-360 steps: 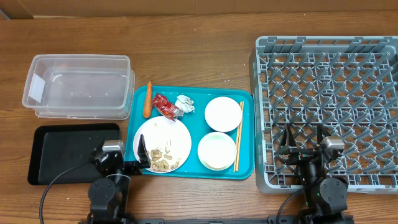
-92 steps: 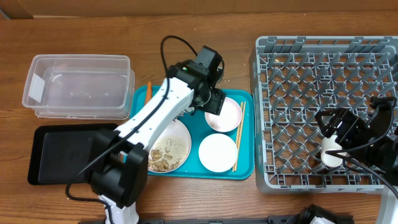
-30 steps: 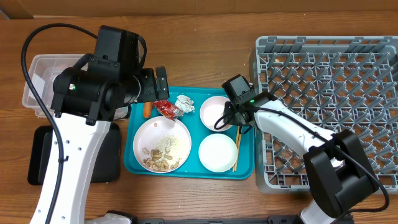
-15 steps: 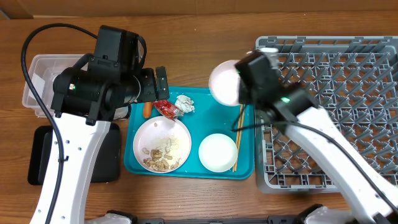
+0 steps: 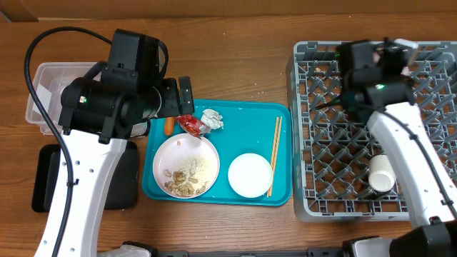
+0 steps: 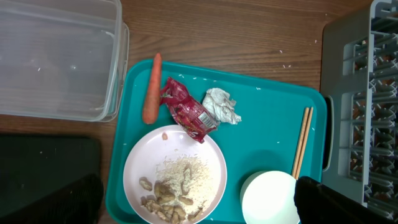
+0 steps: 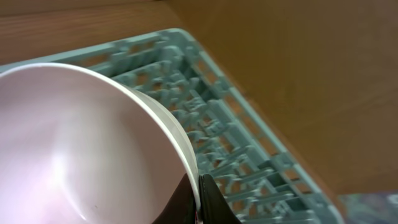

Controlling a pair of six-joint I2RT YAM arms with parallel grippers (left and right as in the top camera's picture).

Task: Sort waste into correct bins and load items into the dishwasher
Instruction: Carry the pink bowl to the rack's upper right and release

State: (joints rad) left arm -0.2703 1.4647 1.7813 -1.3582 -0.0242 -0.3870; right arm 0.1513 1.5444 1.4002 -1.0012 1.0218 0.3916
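Note:
Grey pegs show below and beyond the pink bowl's rim, so I will lower the pink bowl onto them before my right gripper releases it.
My right gripper is shut on the rim of a pink bowl, held tilted above the far part of the grey dishwasher rack. From overhead the right gripper hangs over the rack, and only an edge of that bowl shows. My left gripper hovers open above the teal tray. On the tray lie a carrot, a red wrapper, a tissue, a plate with food scraps, a second bowl and chopsticks.
The clear tub sits at the back left, partly under my left arm, with the black tray in front of it. A white cup lies in the rack's near right part.
My right gripper lifted the upper bowl off the teal tray and carried it right, up over the rack's far side. The left arm has risen and shifted.

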